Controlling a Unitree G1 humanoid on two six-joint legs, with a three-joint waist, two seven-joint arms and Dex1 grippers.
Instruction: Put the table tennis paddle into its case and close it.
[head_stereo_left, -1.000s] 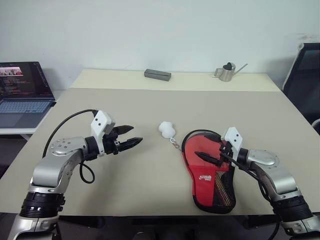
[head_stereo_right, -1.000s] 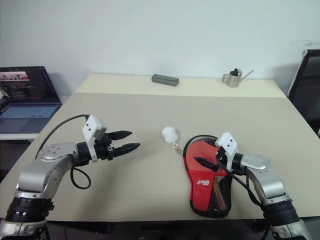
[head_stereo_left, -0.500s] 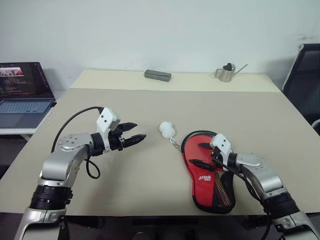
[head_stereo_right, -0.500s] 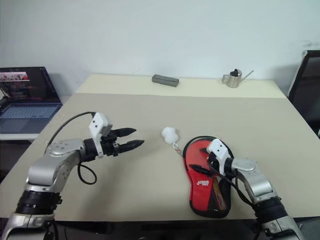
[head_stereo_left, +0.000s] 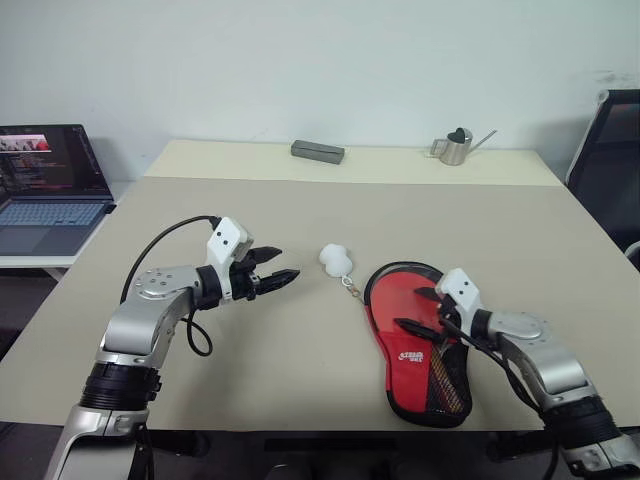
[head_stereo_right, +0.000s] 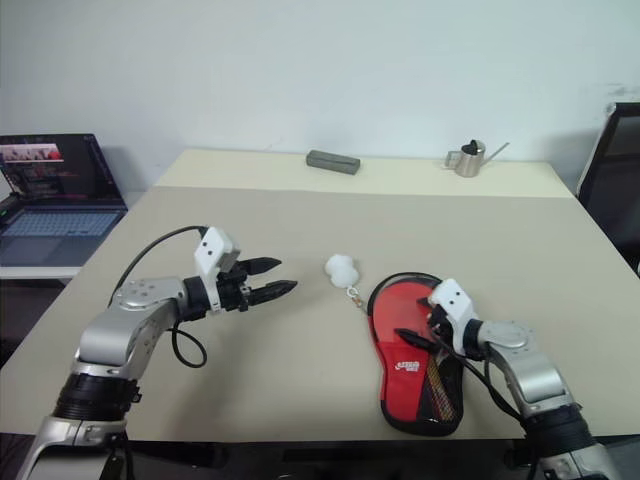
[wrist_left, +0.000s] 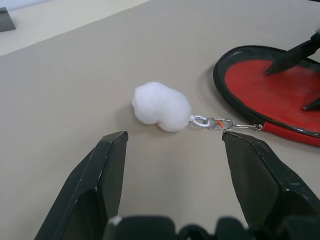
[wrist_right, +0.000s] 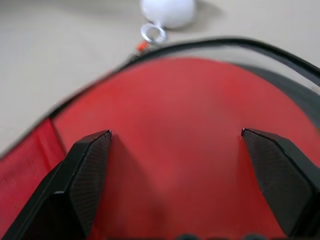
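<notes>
The zipper should be able to close, so I should next reach for the white pompom clipped to the case (head_stereo_left: 373, 290) with my left gripper.
The case (head_stereo_left: 428, 375) lies flat near the table's front right, black-rimmed, with a red logo panel and a mesh pocket. Its round end is open, and the table tennis paddle (head_stereo_left: 395, 300) shows its red face (wrist_right: 190, 115) inside; the handle is hidden. My right gripper (head_stereo_left: 412, 308) is open and hangs low over that red face, with its fingers (wrist_right: 90, 165) wide apart. A white charm (head_stereo_left: 334, 259) on a short chain (wrist_left: 215, 122) lies on the table left of the case. My left gripper (head_stereo_left: 282, 264) is open, empty, a short way left of the charm (wrist_left: 161, 106) and pointing at it.
On a side table to the left stands an open laptop (head_stereo_left: 50, 185). A grey block (head_stereo_left: 318, 151) and a small metal watering can (head_stereo_left: 455, 146) sit on the far table. A black chair (head_stereo_left: 612, 140) stands at the right. The table's front edge runs just below the case.
My right gripper has sunk lower over the paddle's red face and shifted slightly right. My left gripper has edged toward the charm. Both stay open.
</notes>
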